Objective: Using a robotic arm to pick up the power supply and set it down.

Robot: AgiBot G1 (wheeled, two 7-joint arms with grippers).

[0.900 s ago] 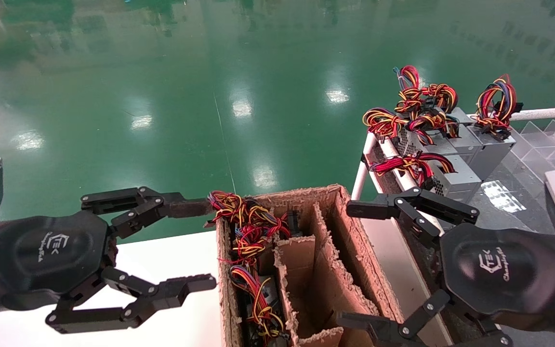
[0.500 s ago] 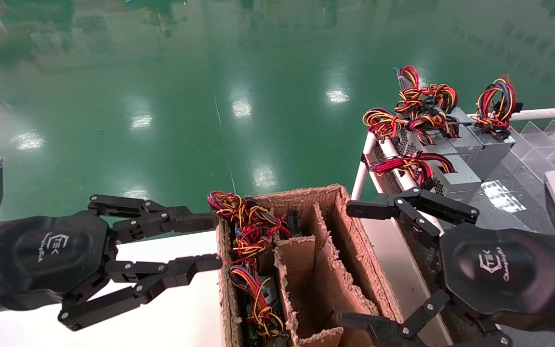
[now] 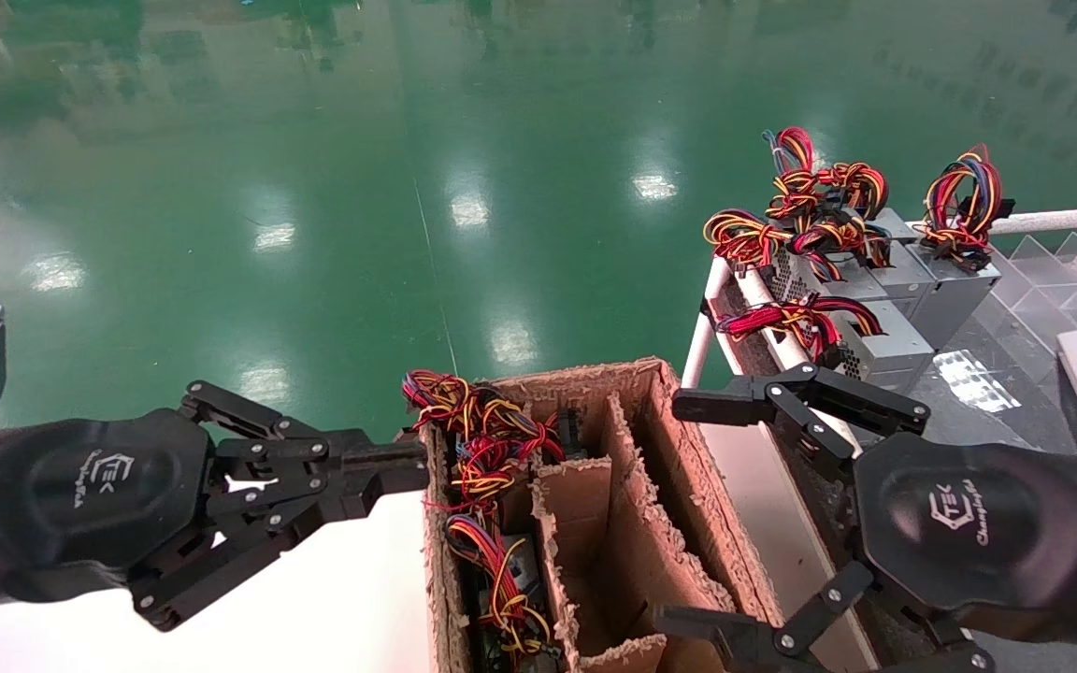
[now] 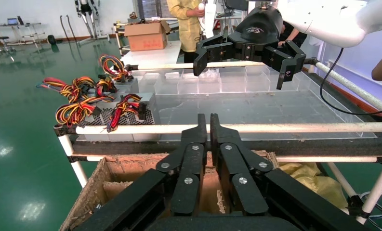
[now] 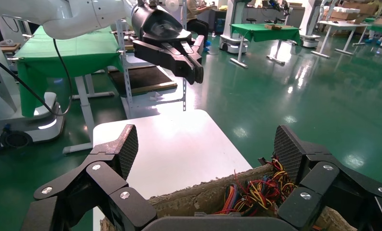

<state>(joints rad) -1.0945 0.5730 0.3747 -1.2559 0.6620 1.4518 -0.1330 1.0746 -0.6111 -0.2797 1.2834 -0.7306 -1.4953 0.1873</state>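
Note:
The right gripper will grab the power supply by its looped wires on top next, because the cardboard sides of the box are close against the power supply's body on both sides.
A power supply sits in the left compartment of a worn cardboard box point(image 3: 651, 393). Only its looped red, yellow and black wires point(image 3: 478, 439) point(image 5: 256, 192) show; its grey body is hidden. More wires point(image 3: 501, 579) lie nearer in the same compartment. My left gripper point(image 3: 412, 465) point(image 4: 208, 120) is shut on nothing, its tips just outside the box's left wall. My right gripper point(image 3: 683, 514) point(image 5: 208, 151) hangs open over the box's right side, with nothing between its fingers.
Several look-alike grey power supplies point(image 3: 875, 280) point(image 4: 126, 108) with wire bundles stand on a white-tube rack point(image 3: 763, 299) at the right, beside clear dividers point(image 3: 1053, 262). A white table point(image 3: 333, 579) lies under the left gripper. Green floor lies beyond.
My left gripper's fingers have closed from wide open to shut, staying beside the box's left wall. The right arm has not moved.

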